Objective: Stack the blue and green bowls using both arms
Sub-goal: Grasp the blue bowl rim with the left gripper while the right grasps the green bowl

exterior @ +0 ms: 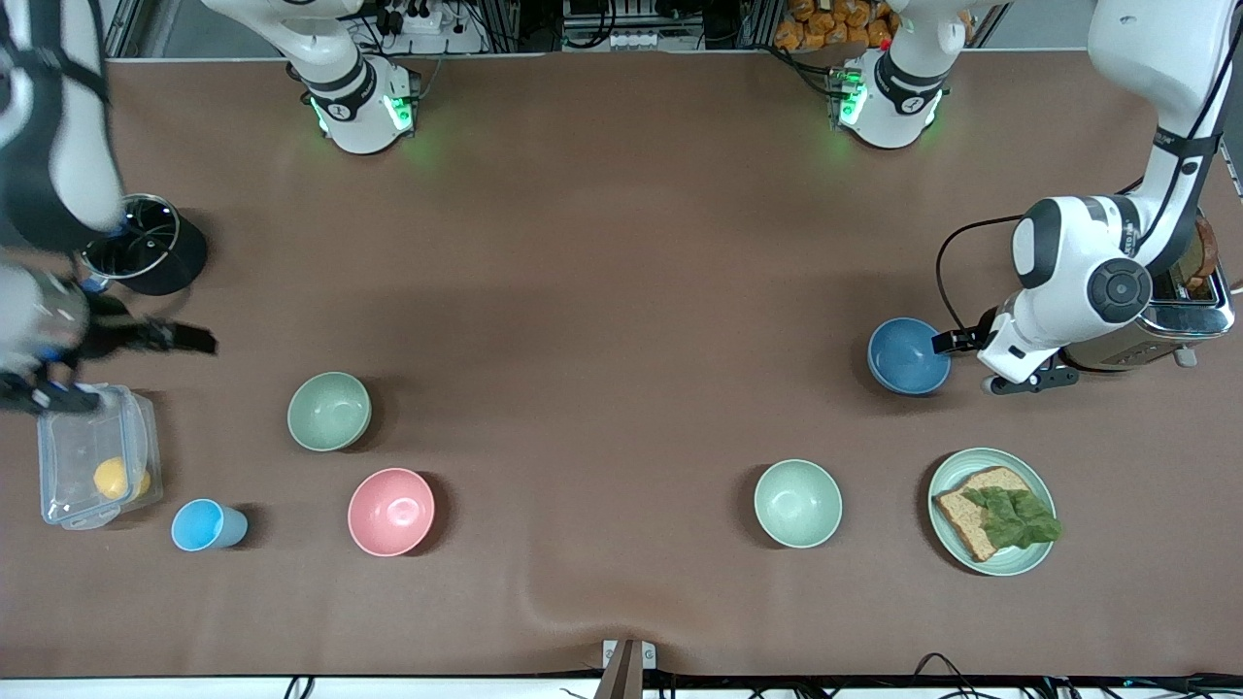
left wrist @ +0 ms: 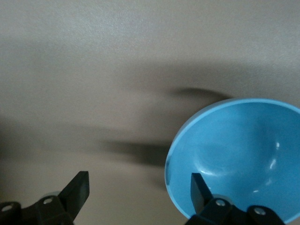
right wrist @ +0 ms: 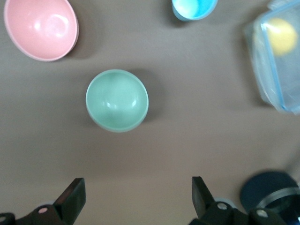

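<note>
My right gripper needs to grab the sage-green bowl by its rim next, so it can stack the sage-green bowl with the blue bowl.
The blue bowl sits upright toward the left arm's end of the table, next to the toaster. My left gripper is open at its rim. In the left wrist view the gripper has one finger in front of the inside of the blue bowl and the other over bare table. The sage-green bowl sits toward the right arm's end. My right gripper is open and empty, up in the air between the black saucepan and that green bowl. It shows in the right wrist view.
A pink bowl, a light-blue cup and a clear container holding a yellow thing lie near the green bowl. The black saucepan stands farther back. A mint bowl, a plate with bread and a toaster are near the blue bowl.
</note>
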